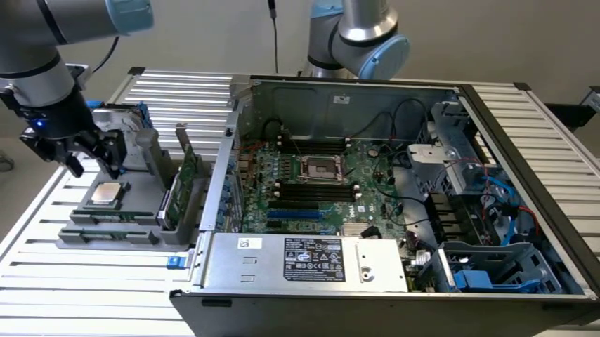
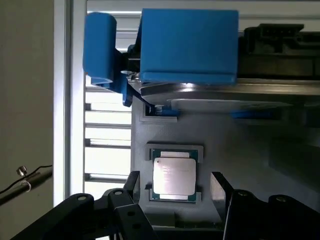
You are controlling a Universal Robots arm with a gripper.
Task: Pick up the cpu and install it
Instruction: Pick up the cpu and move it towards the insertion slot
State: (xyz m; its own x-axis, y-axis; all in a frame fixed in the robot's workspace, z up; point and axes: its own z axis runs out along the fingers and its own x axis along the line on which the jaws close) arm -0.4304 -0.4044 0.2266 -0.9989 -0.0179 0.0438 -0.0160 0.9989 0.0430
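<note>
The silver CPU (image 2: 174,176) is still below my gripper's fingers, and grey tray (image 2: 207,187) shows in between in the wrist view. My gripper should go lower before it closes on the CPU.
The cpu (image 1: 106,193) (image 2: 173,176), a small flat square chip with a dull silver top, lies in a recess of the grey holder tray (image 1: 112,235) at the exterior view's left. My gripper (image 1: 92,168) (image 2: 175,185) hangs open just above it, black fingers (image 2: 132,184) on either side of the chip without touching it. In the open computer case, the bare cpu socket (image 1: 319,168) sits on the green motherboard (image 1: 310,203).
A green circuit card (image 1: 185,189) stands upright on the tray beside the cpu. A blue-capped block (image 2: 187,45) and silver drive stand at the tray's far end. The case's metal wall (image 1: 225,175) rises right of the tray. The base and shoulder of my arm (image 1: 361,35) stand behind the case.
</note>
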